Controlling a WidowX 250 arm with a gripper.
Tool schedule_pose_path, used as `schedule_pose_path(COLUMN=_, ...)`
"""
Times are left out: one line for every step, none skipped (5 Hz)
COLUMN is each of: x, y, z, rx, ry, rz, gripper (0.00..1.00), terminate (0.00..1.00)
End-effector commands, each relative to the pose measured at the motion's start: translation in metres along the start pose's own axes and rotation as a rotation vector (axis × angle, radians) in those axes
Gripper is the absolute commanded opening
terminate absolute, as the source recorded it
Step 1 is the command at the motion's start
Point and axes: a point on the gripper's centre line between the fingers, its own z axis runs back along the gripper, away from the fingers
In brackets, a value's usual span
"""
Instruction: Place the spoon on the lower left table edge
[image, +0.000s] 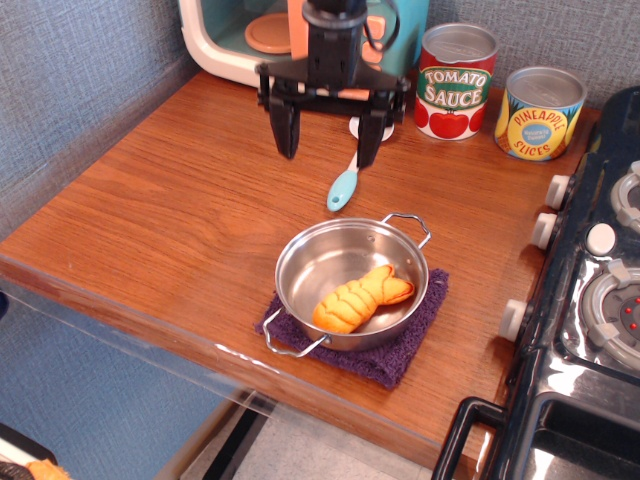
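I should next grab the spoon with my gripper by the slim neck near its middle (354, 165), because the spoon has a wide bowl at one end.
The spoon (345, 181) lies on the reddish-brown table (170, 210), behind the pan. Its light blue handle tip points toward the front and its white bowl sits near the far edge, partly hidden by my right finger. My gripper (327, 143) is open and empty. It hovers over the back middle of the table, just left of the spoon's white neck, with one dark finger on each side. The lower left table edge (90, 280) is far from the spoon.
A steel pan (350, 280) with an orange toy fish (362, 297) sits on a purple cloth (400, 350). A tomato sauce can (456, 82) and a pineapple can (540, 112) stand at the back right. A toy oven (240, 35) is behind my gripper. A black stove (590, 300) fills the right.
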Motion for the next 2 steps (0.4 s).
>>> schedule_pose_path(x=0.0108, y=0.0023, z=-0.0097, rx=0.031, ry=-0.055, rz=0.123, gripper=1.00, terminate=0.00)
schedule_pose_path(x=0.0156, y=0.0006, z=-0.0180, rx=0.031, ry=-0.062, rz=0.116, gripper=1.00, terminate=0.00)
